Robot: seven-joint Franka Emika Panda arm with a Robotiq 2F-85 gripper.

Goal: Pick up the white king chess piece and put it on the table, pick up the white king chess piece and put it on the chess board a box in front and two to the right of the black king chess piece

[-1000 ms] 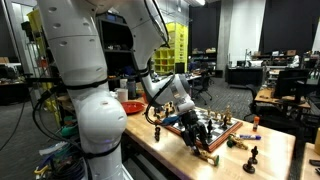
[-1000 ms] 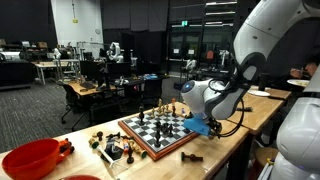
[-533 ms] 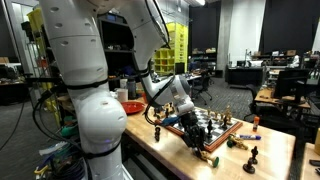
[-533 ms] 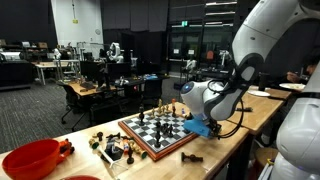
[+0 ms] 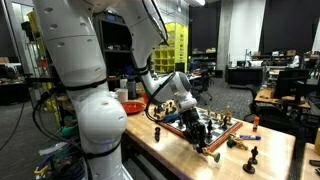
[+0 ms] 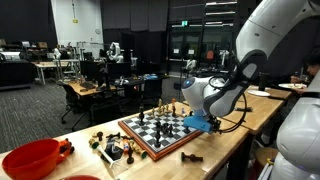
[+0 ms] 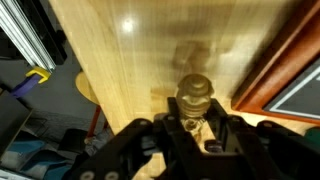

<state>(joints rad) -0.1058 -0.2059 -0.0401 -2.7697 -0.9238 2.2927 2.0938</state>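
I would lift the white king off the wooden table if I raised my gripper now, because both fingers close on its body below the rounded top.
In the wrist view my gripper is shut on the white king, a pale, rounded piece that stands out beyond the fingertips. Below it lies the light wooden table, and the reddish frame of the chess board runs just to the right. In both exterior views the gripper hangs low at the board's edge. Several pieces stand on the board, but the black king cannot be picked out among them.
A red bowl sits at the table's end. Loose chess pieces lie beside the board, and more dark pieces stand on the table past it. The table's edge drops off at the left in the wrist view.
The jaws have closed round the white king. The arm has shifted slightly beside the board.
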